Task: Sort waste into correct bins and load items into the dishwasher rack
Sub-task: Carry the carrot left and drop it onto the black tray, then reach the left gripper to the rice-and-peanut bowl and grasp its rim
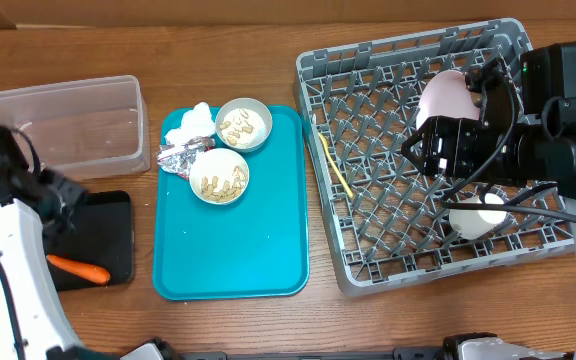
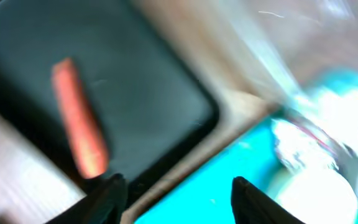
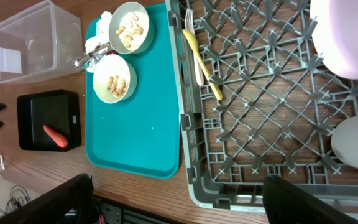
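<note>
My left gripper grabs the rim of the peanut bowl nearer the black tray next. The bowl's opening stays clear to empty the peanuts and rice there and load the rack [image 1: 368, 200].
My left gripper [image 1: 71, 205] is open and empty over the black tray [image 1: 108, 235], which holds the orange carrot [image 1: 78, 268]. In the left wrist view the carrot [image 2: 79, 127] lies left of the open jaws [image 2: 179, 193]. The clear tub [image 1: 68, 125] looks empty. Two bowls with peanuts [image 1: 243, 123] [image 1: 219, 175], the napkin [image 1: 190, 125] and the foil [image 1: 180, 155] sit on the teal tray [image 1: 230, 260]. The grey rack [image 1: 368, 200] holds the plate [image 1: 443, 98], cup [image 1: 478, 218], yellow spoon [image 1: 333, 165] and fork [image 3: 189, 25]. My right gripper [image 1: 418, 155] is open and empty above the rack [image 3: 260, 93].
The teal tray lies between the black tray and the rack, close to both. The tub stands at the table's back left. The right wrist view shows the table's front edge just past the rack's near wall [image 3: 229, 199].
</note>
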### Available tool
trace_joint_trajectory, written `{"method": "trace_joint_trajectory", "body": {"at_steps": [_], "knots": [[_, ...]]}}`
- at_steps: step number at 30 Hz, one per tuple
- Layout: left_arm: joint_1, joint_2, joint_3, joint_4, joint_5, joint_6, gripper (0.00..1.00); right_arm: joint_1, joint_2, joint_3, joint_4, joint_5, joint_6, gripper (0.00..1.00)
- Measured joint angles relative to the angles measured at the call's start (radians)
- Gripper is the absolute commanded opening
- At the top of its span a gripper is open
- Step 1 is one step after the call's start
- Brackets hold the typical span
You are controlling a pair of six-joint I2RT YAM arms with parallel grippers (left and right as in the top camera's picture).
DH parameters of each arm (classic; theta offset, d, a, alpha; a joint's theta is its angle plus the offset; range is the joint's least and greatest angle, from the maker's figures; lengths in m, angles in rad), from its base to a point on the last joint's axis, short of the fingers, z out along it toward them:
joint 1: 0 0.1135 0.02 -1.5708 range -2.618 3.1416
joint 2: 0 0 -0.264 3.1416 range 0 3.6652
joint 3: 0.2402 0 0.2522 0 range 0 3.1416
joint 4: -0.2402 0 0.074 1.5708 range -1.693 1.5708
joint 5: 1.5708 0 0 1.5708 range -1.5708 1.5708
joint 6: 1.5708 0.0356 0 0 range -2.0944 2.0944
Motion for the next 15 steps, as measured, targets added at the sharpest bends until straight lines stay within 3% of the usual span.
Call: {"method": "trace_joint_trajectory", "body": {"at_steps": [9,15], "knots": [[-0.436,-0.007,0.034,0.156,0.045,0.350,0.78,0.000,0.000,0.000,-0.003,0.000,-0.001,0.97],[-0.611,0.066,0.034,0.252,0.040,0.533,0.82,0.000,0.000,0.000,0.000,0.000,0.000,1.00]]}}
